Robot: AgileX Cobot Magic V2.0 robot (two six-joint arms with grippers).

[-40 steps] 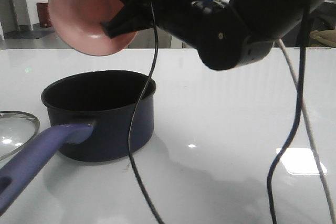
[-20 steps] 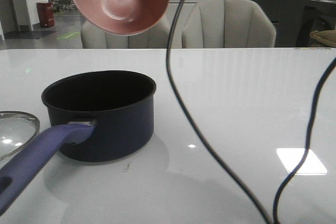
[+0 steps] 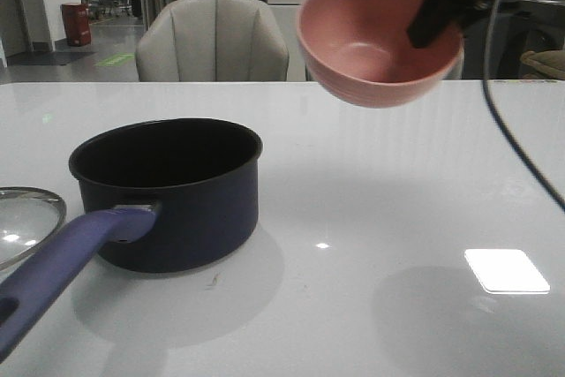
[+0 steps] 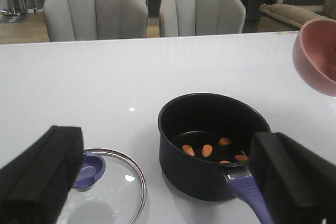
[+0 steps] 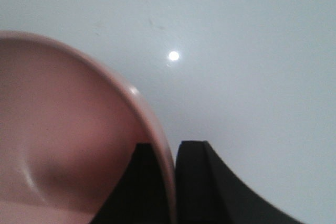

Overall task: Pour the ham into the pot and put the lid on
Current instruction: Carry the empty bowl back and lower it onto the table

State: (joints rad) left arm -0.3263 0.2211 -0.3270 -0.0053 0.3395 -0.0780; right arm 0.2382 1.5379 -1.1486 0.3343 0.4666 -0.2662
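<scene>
The robot's right gripper should stay closed on the pink bowl, because the bowl is still hanging high in the air above the white table. It should first lower the bowl about 14 cm and move it about 6 cm away from the black pot, then let go.
The dark navy pot stands on the white table at the left, its lavender handle pointing toward me. Several orange-pink ham chunks lie on its black bottom. The glass lid with its blue knob lies flat beside the pot, its edge at the far left. My right gripper is shut on the rim of the empty pink bowl, held upright in the air to the right of the pot. My left gripper hovers open above the lid and pot handle, holding nothing.
Grey chairs stand behind the table's far edge. A black cable hangs at the right. The white table spreads bare to the right of the pot under the bowl.
The right arm has swung the pink bowl from above the pot, where it was tipped, over to the right, and turned it upright. Pot and lid have not moved.
</scene>
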